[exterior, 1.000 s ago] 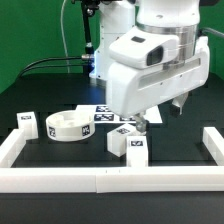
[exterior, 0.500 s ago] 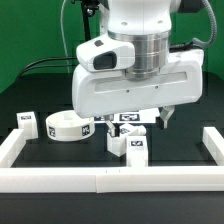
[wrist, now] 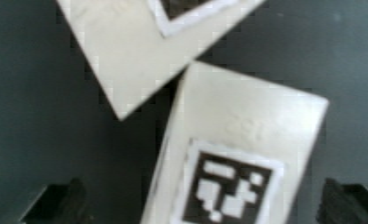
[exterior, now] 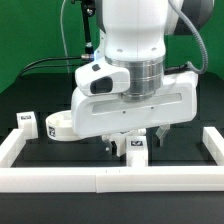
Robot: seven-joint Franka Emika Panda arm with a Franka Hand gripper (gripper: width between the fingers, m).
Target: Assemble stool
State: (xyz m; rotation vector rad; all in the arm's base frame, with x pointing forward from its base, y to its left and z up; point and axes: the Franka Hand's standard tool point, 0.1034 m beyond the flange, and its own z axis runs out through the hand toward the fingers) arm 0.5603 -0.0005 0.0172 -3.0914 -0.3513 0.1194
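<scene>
My fingers are beside both of the white leg's long sides in the wrist view, so it is time for my gripper to close on the leg now.
The stool's round white seat disc [exterior: 55, 126] lies at the exterior view's left, partly hidden behind my hand. One white tagged leg [exterior: 25, 122] stands at the far left. Another tagged leg [exterior: 136, 148] lies in the middle, just below my gripper [exterior: 138, 140]. In the wrist view this leg [wrist: 234, 140] lies between my dark fingertips [wrist: 56, 202], with a gap on each side. My gripper [wrist: 202, 205] is open and holds nothing. The third tagged leg lies close to the middle one.
A long white border rail [exterior: 110, 180] runs along the front, with upright ends at the left [exterior: 14, 148] and right [exterior: 212, 146]. A corner of the third leg shows just beyond the middle one in the wrist view.
My hand has turned and come down and toward the front, over the leg in the middle. It now hides the marker board and part of the seat disc.
</scene>
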